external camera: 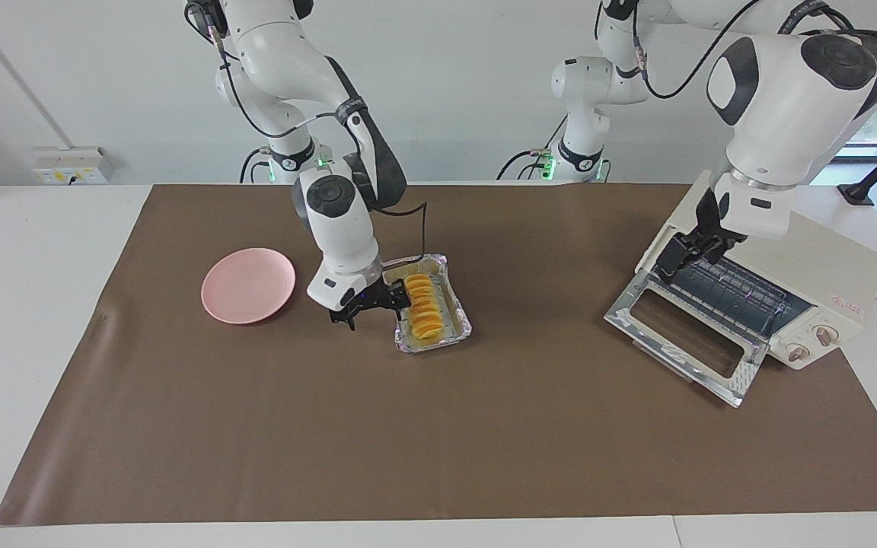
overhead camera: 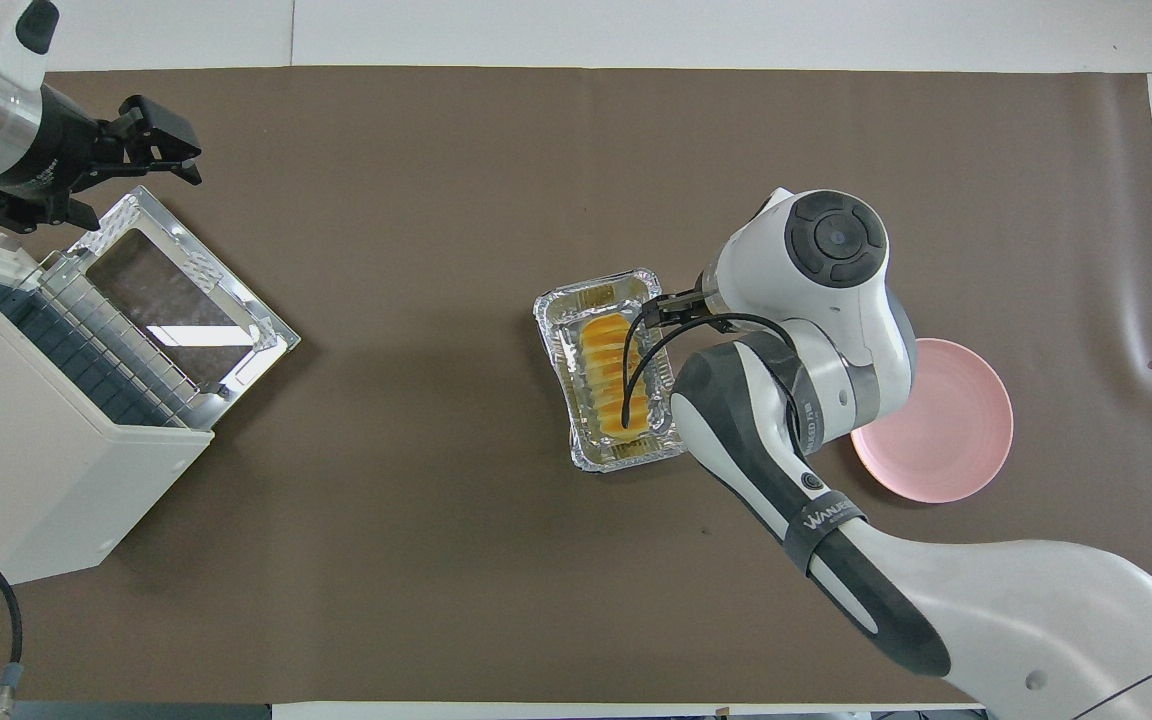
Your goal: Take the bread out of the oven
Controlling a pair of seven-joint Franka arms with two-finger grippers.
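Note:
My right gripper picks up the foil tray by its long rim [overhead camera: 667, 355] next. Then my right gripper brings the bread over beside the pink plate [overhead camera: 951, 422].
The bread [external camera: 423, 308] [overhead camera: 616, 385], a ridged golden loaf, lies in a crinkled foil tray [external camera: 455, 333] [overhead camera: 626, 460] in the middle of the brown mat, outside the oven. The cream oven [external camera: 789, 236] [overhead camera: 26, 480] stands at the left arm's end with its glass door [external camera: 678, 342] [overhead camera: 176, 300] folded down and its rack bare. My right gripper [external camera: 374, 308] [overhead camera: 678, 300] is low and open at the tray's rim on the plate side. Whether it touches the bread I cannot tell. My left gripper [external camera: 693, 255] [overhead camera: 136, 190] hangs open over the oven's mouth, holding nothing.
A pink round plate [external camera: 247, 285] [overhead camera: 946, 430] sits on the mat toward the right arm's end, beside the tray. The open oven door juts out over the mat. The right arm's forearm crosses over the space between plate and tray.

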